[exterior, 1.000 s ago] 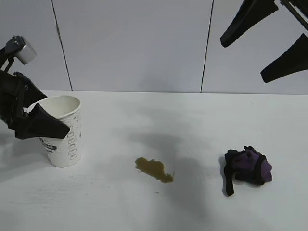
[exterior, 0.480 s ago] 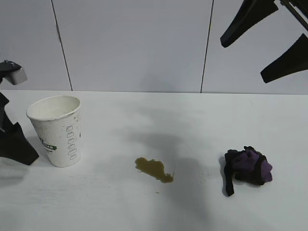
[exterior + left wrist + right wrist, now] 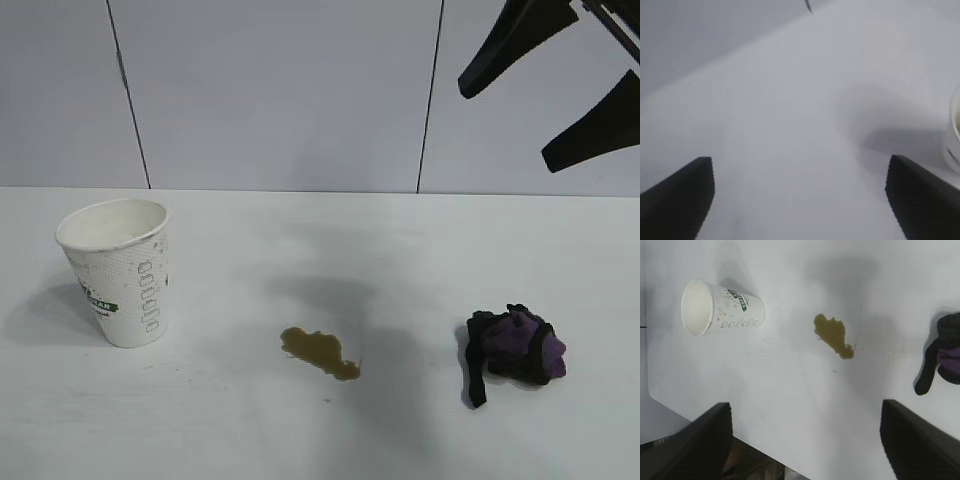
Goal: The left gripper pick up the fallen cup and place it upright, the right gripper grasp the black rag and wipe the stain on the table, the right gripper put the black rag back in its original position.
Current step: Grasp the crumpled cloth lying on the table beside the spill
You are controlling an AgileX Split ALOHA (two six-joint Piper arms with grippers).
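Note:
My right gripper grabs the black rag by its bunched middle (image 3: 514,342) next, to wipe the brown stain (image 3: 320,352).
The white cup (image 3: 120,275) stands upright on the left of the white table (image 3: 300,250), with nothing touching it. The brown stain (image 3: 320,352) lies mid-table. The black and purple rag (image 3: 515,348) lies bunched to the right of the stain. My left gripper (image 3: 799,160) is out of the exterior view; its own view shows it open and empty over bare table, with a sliver of the cup (image 3: 955,135) beside it. My right gripper (image 3: 505,125) hangs open and empty high at the upper right. Its view shows the cup (image 3: 722,310), the stain (image 3: 834,335) and the rag (image 3: 942,357) far below.
Grey wall panels (image 3: 280,90) stand behind the table. The right wrist view shows the table's edge and corner (image 3: 690,412) near the cup, with floor beyond it.
My left gripper has let go of the cup and pulled back leftward out of the exterior view. The cup stays upright. The right arm has not moved.

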